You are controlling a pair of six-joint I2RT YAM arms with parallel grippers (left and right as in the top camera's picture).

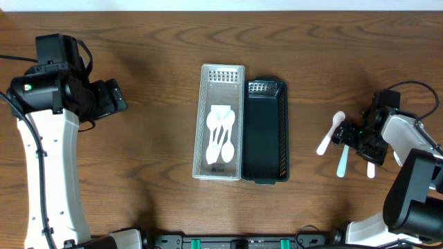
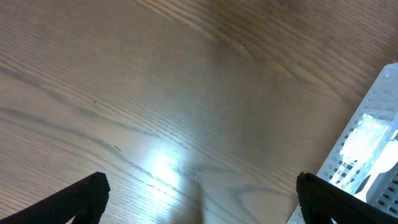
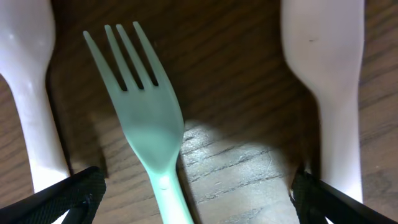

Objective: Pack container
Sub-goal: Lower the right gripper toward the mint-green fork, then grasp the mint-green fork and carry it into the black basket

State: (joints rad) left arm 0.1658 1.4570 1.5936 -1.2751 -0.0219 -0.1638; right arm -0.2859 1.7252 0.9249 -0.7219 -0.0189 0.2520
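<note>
My right gripper closes on the mint green fork (image 3: 146, 118) next, since the fingers reach the table on either side of the fork's narrow neck (image 3: 164, 180).
A clear perforated container (image 1: 202, 124) in the middle of the table holds several white spoons (image 1: 220, 131). A black container (image 1: 265, 162) stands against its right side and looks empty. At the right, a mint green fork (image 1: 342, 164) lies between a white spoon (image 1: 329, 135) and another white utensil (image 1: 371, 169). My right gripper (image 1: 351, 138) is open low over them. In the right wrist view the fork (image 3: 146, 118) lies between the open fingers (image 3: 196, 199), with white utensils on the left (image 3: 28, 93) and right (image 3: 326, 81). My left gripper (image 1: 116, 97) is open and empty.
The left wrist view shows bare wood between the open fingers (image 2: 202, 202) and a corner of the clear container (image 2: 367, 149) at the right. The right arm's body stands at the table's front right corner (image 1: 415, 187).
</note>
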